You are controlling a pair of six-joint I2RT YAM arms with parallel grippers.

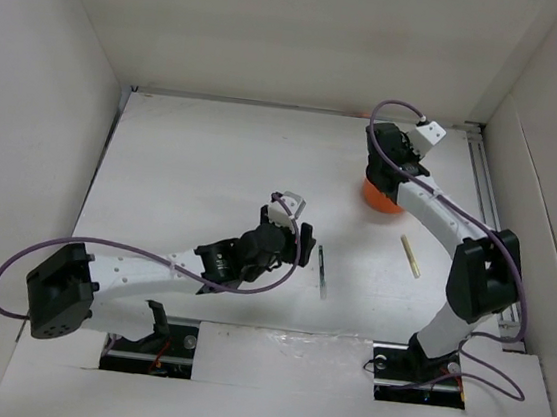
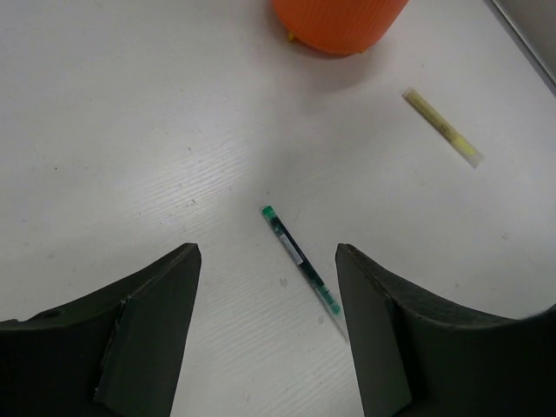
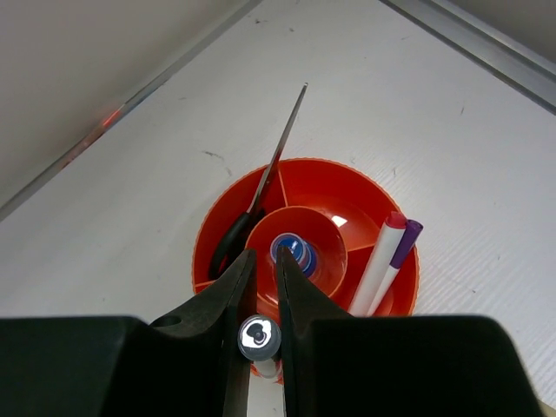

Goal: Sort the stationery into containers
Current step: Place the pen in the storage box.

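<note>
The white pen stands upright with its lower end inside the holder's rim and would come to rest in the holder, so it is time for my right gripper to open now.
The orange holder (image 3: 208,226) sits on the table at the back right, seen as an orange shape (image 1: 380,198) under my right arm in the top view. My right gripper (image 3: 263,256) hovers over it, shut on a white pen (image 3: 260,337) that stands upright, its grey end facing the camera. The inner ring holds a blue-capped bottle (image 3: 292,252). A red-capped white marker (image 3: 380,261) and a purple-capped one (image 3: 401,245) lean in the right compartment. My left gripper (image 2: 268,254) is open above a green pen (image 2: 300,261) lying on the table. A yellow marker (image 2: 443,128) lies farther right.
Black-handled scissors (image 3: 261,187) stand in the holder's left compartment, blades sticking out past the rim. White walls enclose the table. A metal rail (image 1: 487,192) runs along the right edge. The yellow marker (image 1: 412,257) lies beside the right arm's elbow.
</note>
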